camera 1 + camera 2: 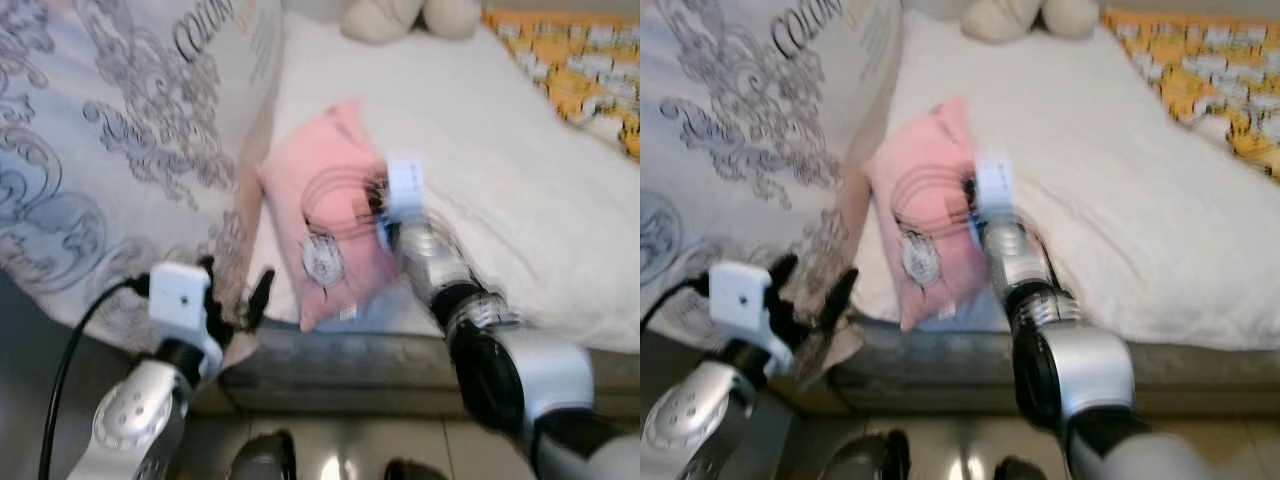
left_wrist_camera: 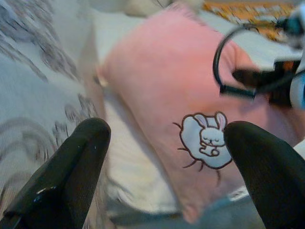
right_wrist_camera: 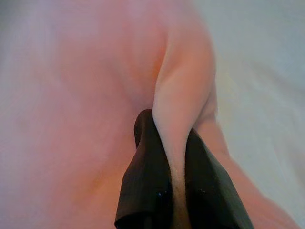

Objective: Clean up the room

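Note:
The pink pillow is far wider than my open fingertips. My left gripper will next grab the pillow's cover cloth [image 1: 291, 232] [image 2: 155, 119] between the pillow's side edge and the rabbit.
A pink pillow [image 1: 325, 200] with a small rabbit picture [image 2: 205, 139] lies tilted at the front edge of the white bed [image 1: 500, 150]. My right gripper [image 1: 375, 200] reaches over its right side and is shut on a pinched fold of the pink pillow [image 3: 178, 119]. My left gripper [image 1: 232, 292] hovers open above the bed's front left corner, a little short of the pillow, with nothing between its fingers [image 2: 76, 171].
A large patterned grey-and-white duvet [image 1: 110, 140] is heaped on the left. A cream plush toy [image 1: 400, 15] sits at the bed's far end. An orange patterned blanket [image 1: 580, 70] covers the far right. The grey bed frame [image 1: 340, 365] and tiled floor lie below.

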Available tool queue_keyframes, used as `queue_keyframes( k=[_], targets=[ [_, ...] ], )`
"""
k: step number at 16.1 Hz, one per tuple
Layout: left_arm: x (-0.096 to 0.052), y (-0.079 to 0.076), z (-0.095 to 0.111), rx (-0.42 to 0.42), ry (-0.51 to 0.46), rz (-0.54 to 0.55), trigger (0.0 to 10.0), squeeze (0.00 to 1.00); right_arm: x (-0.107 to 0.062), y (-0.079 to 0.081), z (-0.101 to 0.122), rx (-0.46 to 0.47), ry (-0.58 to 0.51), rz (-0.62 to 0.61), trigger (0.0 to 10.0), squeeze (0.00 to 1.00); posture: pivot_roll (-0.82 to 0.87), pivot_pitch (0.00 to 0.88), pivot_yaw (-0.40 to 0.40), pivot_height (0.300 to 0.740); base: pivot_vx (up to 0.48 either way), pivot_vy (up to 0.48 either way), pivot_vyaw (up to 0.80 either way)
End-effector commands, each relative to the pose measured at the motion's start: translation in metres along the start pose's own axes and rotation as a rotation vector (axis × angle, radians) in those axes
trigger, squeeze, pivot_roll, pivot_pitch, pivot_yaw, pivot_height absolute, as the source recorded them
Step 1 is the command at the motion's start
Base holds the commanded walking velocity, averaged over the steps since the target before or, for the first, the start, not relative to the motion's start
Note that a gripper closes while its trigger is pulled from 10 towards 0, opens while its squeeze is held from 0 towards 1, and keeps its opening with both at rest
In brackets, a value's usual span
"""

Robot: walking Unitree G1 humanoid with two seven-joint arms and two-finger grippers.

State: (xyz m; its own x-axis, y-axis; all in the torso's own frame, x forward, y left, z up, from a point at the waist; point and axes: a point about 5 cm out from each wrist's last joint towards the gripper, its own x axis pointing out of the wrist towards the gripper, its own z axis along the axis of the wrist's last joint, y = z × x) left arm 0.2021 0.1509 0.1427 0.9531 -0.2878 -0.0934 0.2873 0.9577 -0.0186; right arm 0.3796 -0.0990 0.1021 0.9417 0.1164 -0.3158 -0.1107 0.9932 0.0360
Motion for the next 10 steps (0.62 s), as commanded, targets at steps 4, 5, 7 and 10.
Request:
queue_keyframes(
  k=[4,5,7,10],
  targets=[
    [0.002,-0.004,0.007,-0.006,0.003,-0.034,10.0,0.0,-0.001,-0.005,-0.006,-0.017,0.033,-0.017,0.0,0.0,0.14,0.157,0.074,0.74,0.0,0.0,0.0],
    [0.003,-0.005,0.007,-0.007,0.003,-0.037,10.0,0.0,0.0,-0.008,0.0,-0.013,0.013,-0.019,0.0,0.0,0.13,0.154,0.073,0.74,0.0,0.0,0.0],
    [0.006,-0.004,0.008,-0.008,0.001,-0.036,10.0,0.0,0.001,-0.013,0.011,-0.015,-0.014,-0.038,0.0,0.0,0.13,0.146,0.071,0.74,0.0,0.0,0.0],
    [0.008,-0.003,0.01,-0.009,-0.008,-0.027,10.0,0.0,0.002,-0.021,0.022,-0.006,-0.047,-0.065,10.0,1.0,0.12,0.136,0.066,0.74,0.0,0.0,0.0]
  ],
)
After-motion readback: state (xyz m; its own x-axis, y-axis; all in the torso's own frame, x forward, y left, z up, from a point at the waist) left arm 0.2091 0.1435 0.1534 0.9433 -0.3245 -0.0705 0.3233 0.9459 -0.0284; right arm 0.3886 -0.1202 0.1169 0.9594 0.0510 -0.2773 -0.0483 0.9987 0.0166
